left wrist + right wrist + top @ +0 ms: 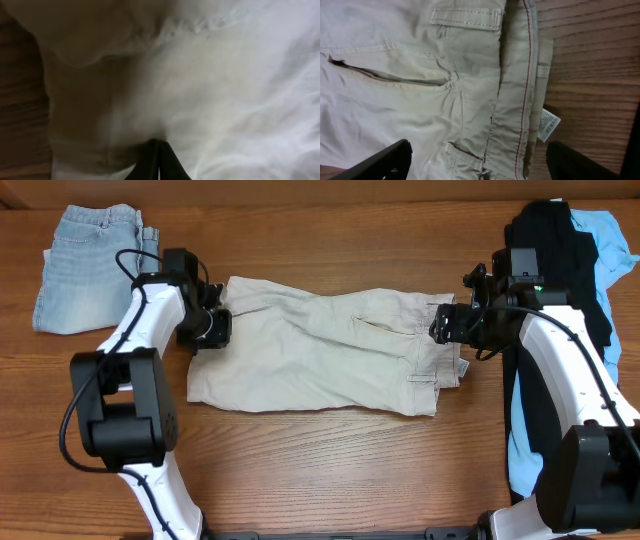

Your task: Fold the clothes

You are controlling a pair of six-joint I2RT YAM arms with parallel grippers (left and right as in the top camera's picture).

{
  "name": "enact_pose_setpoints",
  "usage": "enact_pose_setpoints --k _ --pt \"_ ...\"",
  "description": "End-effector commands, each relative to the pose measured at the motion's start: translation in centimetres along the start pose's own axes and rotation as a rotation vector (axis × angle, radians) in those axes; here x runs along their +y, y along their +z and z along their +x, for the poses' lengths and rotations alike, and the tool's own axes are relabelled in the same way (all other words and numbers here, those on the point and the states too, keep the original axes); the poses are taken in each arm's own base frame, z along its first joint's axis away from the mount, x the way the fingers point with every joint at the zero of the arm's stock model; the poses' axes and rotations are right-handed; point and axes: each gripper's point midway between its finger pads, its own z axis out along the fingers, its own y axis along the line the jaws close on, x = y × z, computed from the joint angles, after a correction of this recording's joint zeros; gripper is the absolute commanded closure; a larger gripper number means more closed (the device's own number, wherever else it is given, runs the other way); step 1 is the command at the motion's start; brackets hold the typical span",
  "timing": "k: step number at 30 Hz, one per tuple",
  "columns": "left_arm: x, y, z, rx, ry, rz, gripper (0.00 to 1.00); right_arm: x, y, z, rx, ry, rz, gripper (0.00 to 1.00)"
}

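Note:
The waistband end of the beige shorts should fold over onto the legs, so I need to grab the shorts by the waistband (pixel 515 100) next with my right gripper.
The clothes (pixel 330 350), pale beige shorts, lie spread flat across the table's middle, waistband to the right. My left gripper (pixel 212 326) is at their left leg edge. In the left wrist view its fingers (pixel 159 142) are pressed together with beige cloth (pixel 225 75) puckered at the tips. My right gripper (pixel 450 325) hovers over the waistband end. There the jaws (pixel 479 150) stand wide open on either side of the waistband (pixel 515 100), touching nothing. A small white label (pixel 548 125) sticks out from the waistband onto the wood.
Faded denim shorts (pixel 90 265) lie folded at the back left. A black garment (pixel 555 250) and a sky-blue one (pixel 612 240) are piled at the right, under and behind the right arm. Bare wood shows along the front edge.

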Motion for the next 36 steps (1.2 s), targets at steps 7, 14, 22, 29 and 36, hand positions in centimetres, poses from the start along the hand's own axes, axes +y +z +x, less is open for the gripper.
enact_pose_setpoints --k 7,14,22,29,36 --pt "2.9 2.2 1.8 0.081 -0.06 -0.019 0.96 -1.4 0.7 -0.3 -0.001 0.008 0.068 0.08" --pt "3.6 4.0 2.7 0.133 -0.141 -0.073 0.96 -2.4 4.8 -1.0 0.032 0.015 0.071 0.07" --pt "3.6 4.0 2.9 0.139 -0.156 -0.074 0.96 -4.3 8.7 -1.1 0.072 0.041 0.08 0.06" --pt "3.6 4.0 2.9 0.139 -0.159 -0.074 0.96 -3.8 11.2 0.6 0.156 0.065 0.016 0.18" --pt "3.5 4.0 2.9 0.14 -0.174 -0.075 0.96 1.4 10.9 -0.2 0.138 0.086 -0.265 0.7"
